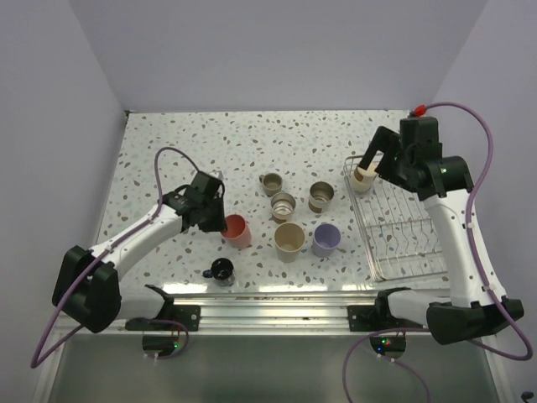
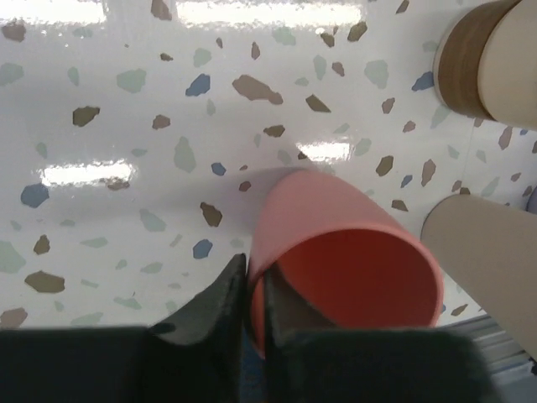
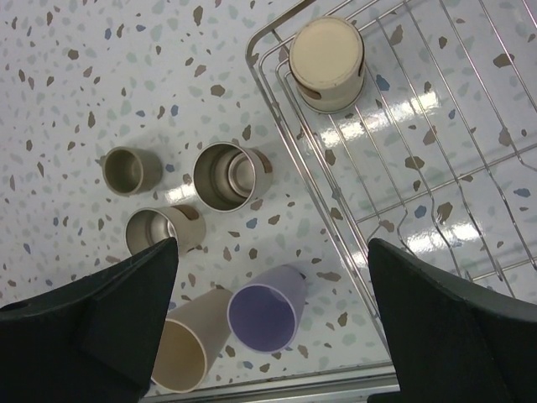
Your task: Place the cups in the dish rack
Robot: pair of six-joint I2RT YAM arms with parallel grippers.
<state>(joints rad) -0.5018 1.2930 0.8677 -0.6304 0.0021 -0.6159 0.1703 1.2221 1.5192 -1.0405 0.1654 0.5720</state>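
The red-pink cup's open rim needs to stay free to rest in the dish rack (image 1: 403, 243). My right gripper needs to grip the cup by its base (image 1: 241, 243) next.
The red-pink cup (image 1: 237, 231) (image 2: 352, 269) stands upright on the table. My left gripper (image 1: 223, 217) (image 2: 252, 273) is shut on its near rim, one finger inside the cup and one outside. A tan cup (image 1: 362, 179) (image 3: 325, 54) sits upside down in the far left corner of the wire dish rack (image 1: 403, 243) (image 3: 436, 168). My right gripper (image 1: 377, 168) (image 3: 273, 243) hangs open above that corner, holding nothing. On the table between the arms stand a lavender cup (image 1: 326, 239) (image 3: 264, 311), a tan cup (image 1: 289, 241) (image 3: 189, 348), two steel cups (image 1: 284, 206) (image 3: 222, 175) and a small grey-green mug.
A small dark blue cup with a handle (image 1: 221, 270) stands near the table's front edge, in front of the red-pink cup. A metal rail (image 1: 277, 302) runs along the near edge. The rest of the rack holds no cups.
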